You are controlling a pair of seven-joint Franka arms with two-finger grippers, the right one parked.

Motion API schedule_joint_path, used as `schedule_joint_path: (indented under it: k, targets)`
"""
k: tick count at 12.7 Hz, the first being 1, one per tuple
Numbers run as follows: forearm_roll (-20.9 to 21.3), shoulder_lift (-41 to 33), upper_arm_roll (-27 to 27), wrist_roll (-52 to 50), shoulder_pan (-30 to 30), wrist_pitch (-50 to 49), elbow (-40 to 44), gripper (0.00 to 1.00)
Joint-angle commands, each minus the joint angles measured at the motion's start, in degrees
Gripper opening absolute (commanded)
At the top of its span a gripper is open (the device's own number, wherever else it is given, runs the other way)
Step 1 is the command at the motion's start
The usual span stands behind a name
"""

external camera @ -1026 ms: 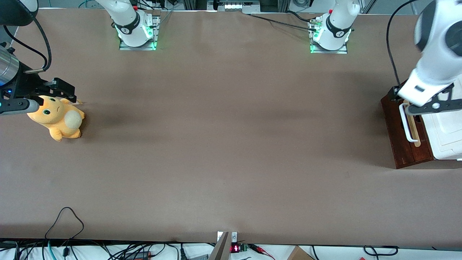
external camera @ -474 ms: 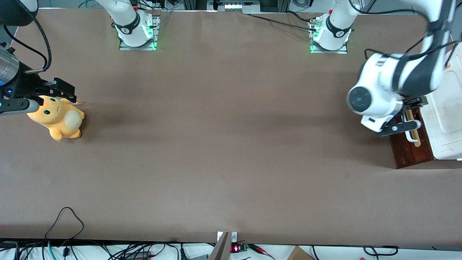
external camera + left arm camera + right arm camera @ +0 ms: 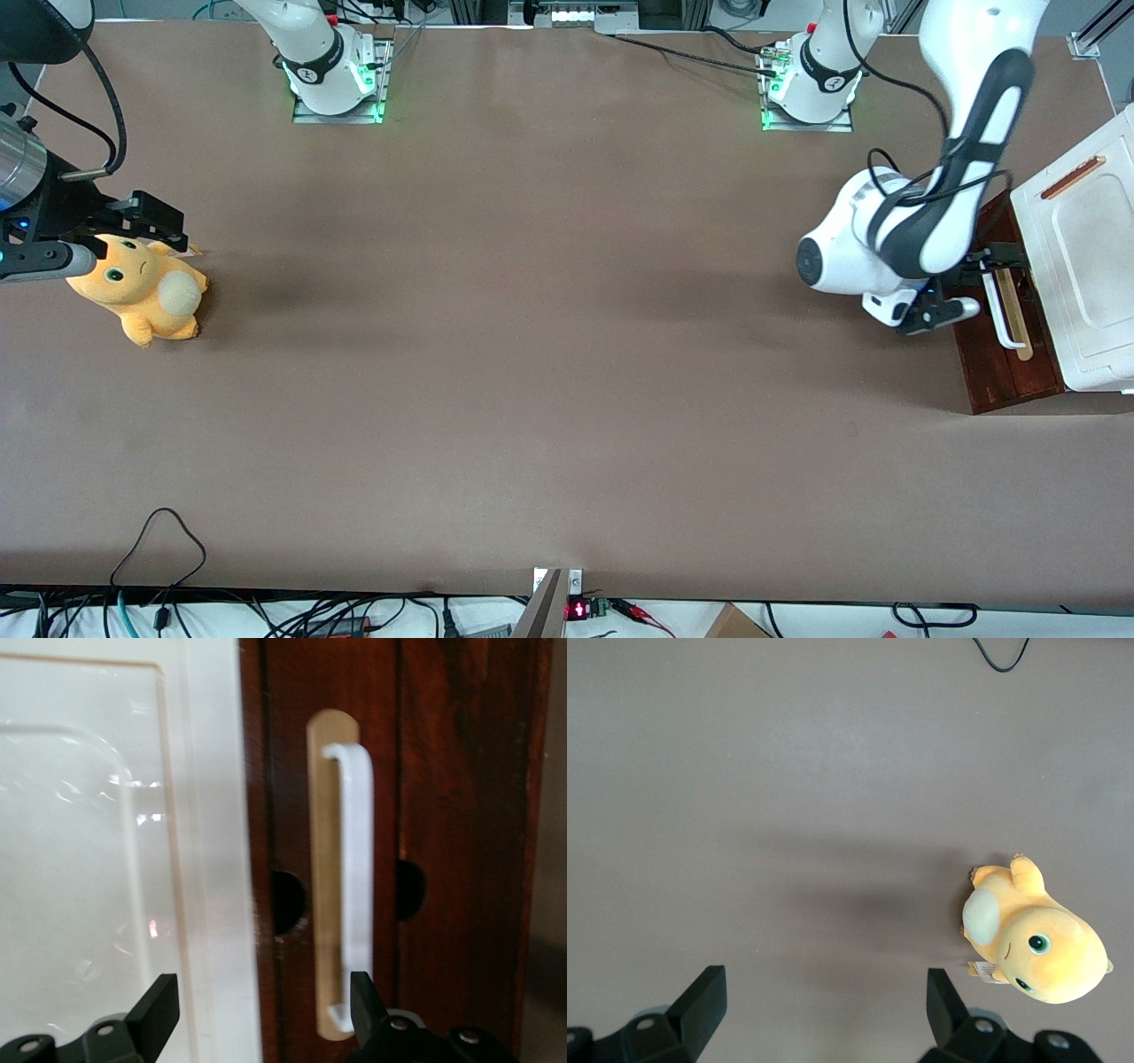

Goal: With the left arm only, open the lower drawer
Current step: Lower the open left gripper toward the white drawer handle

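To open the lower drawer (image 3: 997,359), my left gripper will next grip the white handle by its long straight bar (image 3: 999,308).
The lower drawer (image 3: 997,359) has a dark red-brown front (image 3: 461,842) facing the table's middle, under the cabinet's white top panel (image 3: 1081,248). Its white bar handle (image 3: 1004,312) (image 3: 357,868) sits on a pale wood strip (image 3: 322,930). The drawer looks shut. The left arm (image 3: 895,239) reaches down in front of the drawer. My gripper (image 3: 964,289) (image 3: 263,1010) is open, level with the handle and pointing at the drawer front. One of the fingertips (image 3: 362,990) overlaps the handle's end, the other lies over the white panel (image 3: 115,859). Nothing is between them.
An orange plush toy (image 3: 142,288) (image 3: 1032,939) lies at the parked arm's end of the table. Two arm bases (image 3: 811,80) stand along the edge farthest from the front camera. A black cable loop (image 3: 159,532) lies near the camera edge.
The left arm swung down from above the cabinet and moved out in front of the drawer. Its gripper now faces the handle. The drawer has not moved.
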Motion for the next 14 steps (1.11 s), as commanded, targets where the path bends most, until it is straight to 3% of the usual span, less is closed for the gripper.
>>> schedule_joint_path:
  k: [1,4,11,14]
  targets:
    - [2.76,2.07,-0.03,-3.76,-1.64,-0.25,-1.92,0.86]
    - [8.1,2.95,0.5,-11.48,-2.87,-1.48,-5.61,0.86]
    - [12.77,5.85,2.26,-11.41,-0.42,-1.4,-5.1,0.86]
    - [14.27,7.0,2.26,-11.5,0.73,-1.31,-4.83,0.77]
